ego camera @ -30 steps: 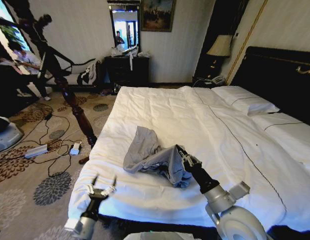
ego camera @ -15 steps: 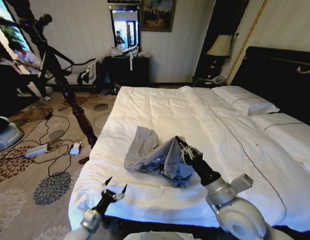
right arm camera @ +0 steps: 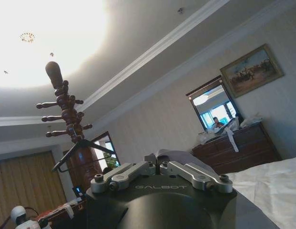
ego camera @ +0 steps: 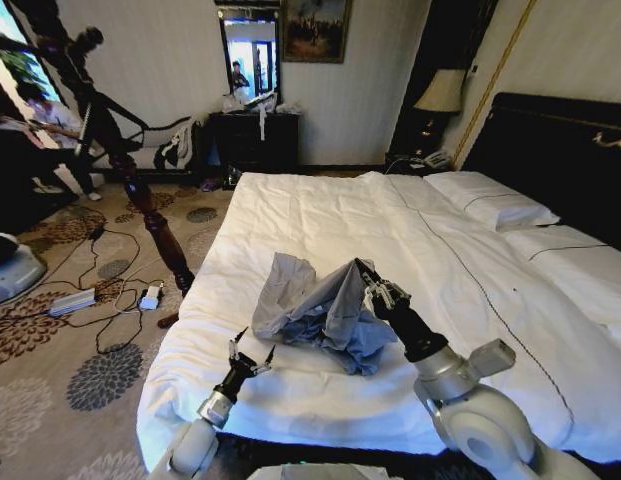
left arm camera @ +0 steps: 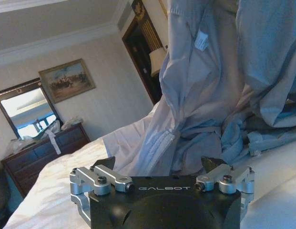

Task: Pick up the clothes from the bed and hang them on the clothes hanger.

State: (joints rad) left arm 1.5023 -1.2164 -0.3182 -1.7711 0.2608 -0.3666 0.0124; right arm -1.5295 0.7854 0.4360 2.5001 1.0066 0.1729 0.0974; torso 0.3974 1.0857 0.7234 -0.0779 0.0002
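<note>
I will grab the clothes (ego camera: 315,308) with my left gripper by their loose hanging edge (ego camera: 263,322) next. That edge drapes up off the duvet, while the rest lies in a slack heap.
The clothes (ego camera: 315,308), a wrinkled light-grey garment, lie bunched on the near part of the bed (ego camera: 440,235). My right gripper (ego camera: 368,280) is shut on a fold and holds that part raised above the duvet. In the right wrist view its fingers (right arm camera: 138,171) meet on grey fabric (right arm camera: 169,155). My left gripper (ego camera: 250,357) is open over the bed's near edge, just short of the garment. In the left wrist view the clothes (left arm camera: 209,86) hang right in front of it. The black clothes hanger (right arm camera: 85,147) hangs on the wooden coat stand (right arm camera: 66,114).
The coat stand (ego camera: 140,195) rises from the carpet left of the bed. Cables and a power strip (ego camera: 75,300) lie on the floor near it. A dark dresser with a mirror (ego camera: 252,135) stands at the far wall; pillows (ego camera: 490,205) and a lamp (ego camera: 442,92) are far right.
My right gripper has lifted the held fold of the clothes higher. My left gripper has moved forward and to the right, over the bed's edge, closer to the garment.
</note>
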